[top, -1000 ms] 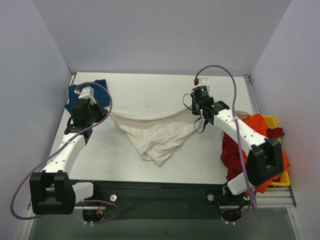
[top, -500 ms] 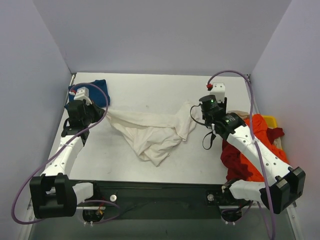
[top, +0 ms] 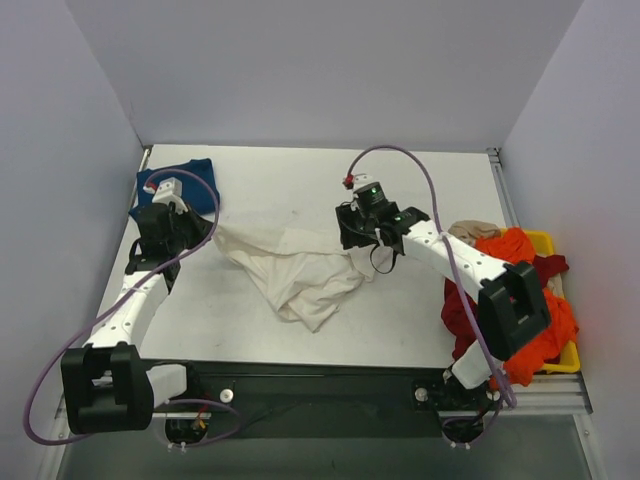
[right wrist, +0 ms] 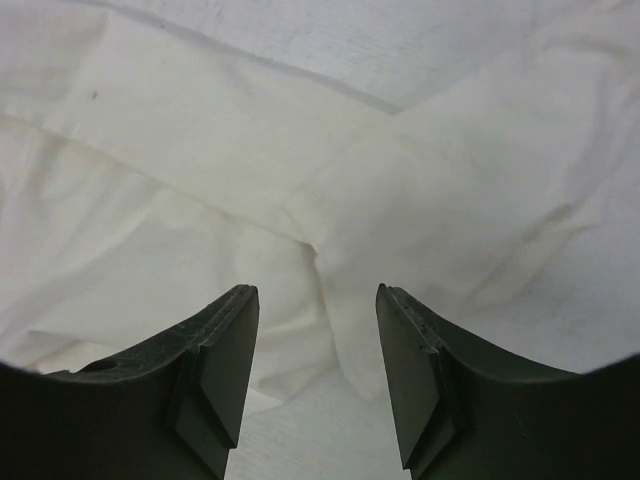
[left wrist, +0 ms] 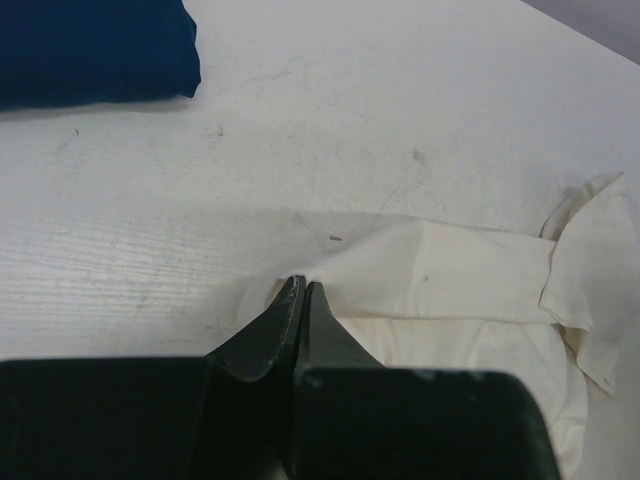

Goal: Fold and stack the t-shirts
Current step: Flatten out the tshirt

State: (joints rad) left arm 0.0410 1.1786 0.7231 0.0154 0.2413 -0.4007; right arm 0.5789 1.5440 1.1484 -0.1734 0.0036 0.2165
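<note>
My left gripper pinches a corner of the cream t-shirt (top: 300, 272). My right gripper will next grab its loose end (top: 372, 262) opposite that corner to spread it flat for folding.
A cream t-shirt (top: 300, 272) lies crumpled mid-table. My left gripper (top: 205, 229) is shut on its left corner; in the left wrist view the closed tips (left wrist: 303, 288) pinch the cloth's edge (left wrist: 440, 275). My right gripper (top: 346, 236) hovers open over the shirt's right end, and the right wrist view shows both fingers (right wrist: 236, 340) spread above cream folds (right wrist: 200, 160) with nothing between them. A folded dark blue t-shirt (top: 188, 178) sits at the back left, also at the top left of the left wrist view (left wrist: 90, 50).
At the right edge a yellow bin (top: 541, 238) holds a heap of orange (top: 515, 250) and dark red (top: 462, 312) shirts, with a beige one (top: 474, 230) on top. The heap spills onto the table beside the right arm's base.
The right gripper let go of the shirt's right corner and opened. It swung right, then came back left over the shirt. The released cloth dropped onto the table. The left grip held.
</note>
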